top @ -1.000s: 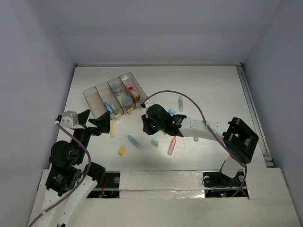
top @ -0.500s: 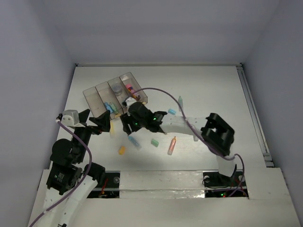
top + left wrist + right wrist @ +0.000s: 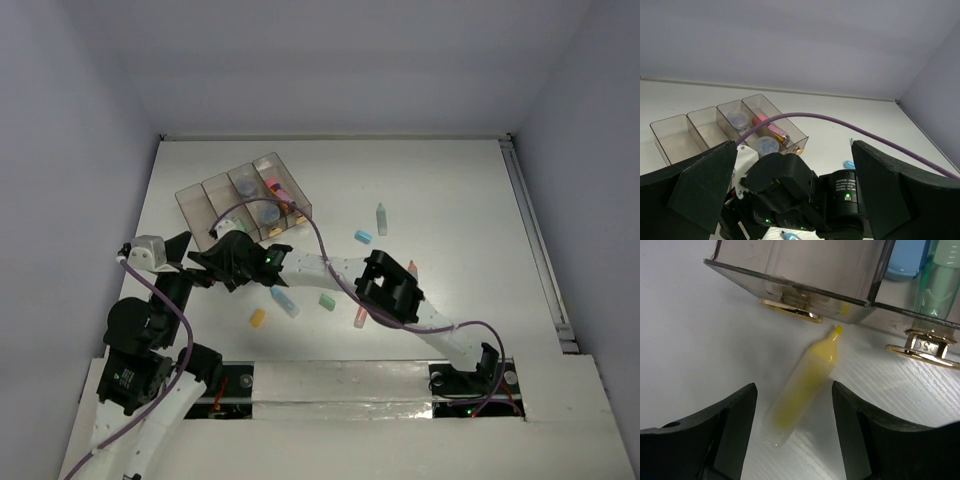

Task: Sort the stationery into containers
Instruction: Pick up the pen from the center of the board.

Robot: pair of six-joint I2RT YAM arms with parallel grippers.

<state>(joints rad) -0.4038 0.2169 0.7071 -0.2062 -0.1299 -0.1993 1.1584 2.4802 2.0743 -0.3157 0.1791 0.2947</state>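
Note:
I will next grab the yellow marker by its pale body [image 3: 801, 389] with my right gripper, so the marker's yellow tip can take a cap.
The smoky tray [image 3: 195, 205] stands at the back left; its compartments hold two grey pots [image 3: 738, 119], a pink-lidded jar of coloured pieces [image 3: 764, 121] and blue and green pieces [image 3: 912, 260]. A yellow marker [image 3: 805, 385] lies on the table just in front of the tray's near wall [image 3: 805, 270]. My right gripper [image 3: 795, 435] is open and straddles the marker's lower end without touching it. In the top view the right gripper [image 3: 228, 268] hides the marker. My left gripper [image 3: 205, 255] is open and empty, and the right wrist [image 3: 800, 200] sits between its fingers.
Loose on the table: a blue marker [image 3: 283, 298], a yellow block [image 3: 257, 318], a green block [image 3: 326, 300], an orange marker [image 3: 360, 315], a light blue block [image 3: 363, 237] and a green marker [image 3: 381, 217]. The right arm's purple cable [image 3: 865, 132] arcs over the tray.
My right arm has swung left from the middle of the table to the yellow marker in front of the tray. The left arm has not moved.

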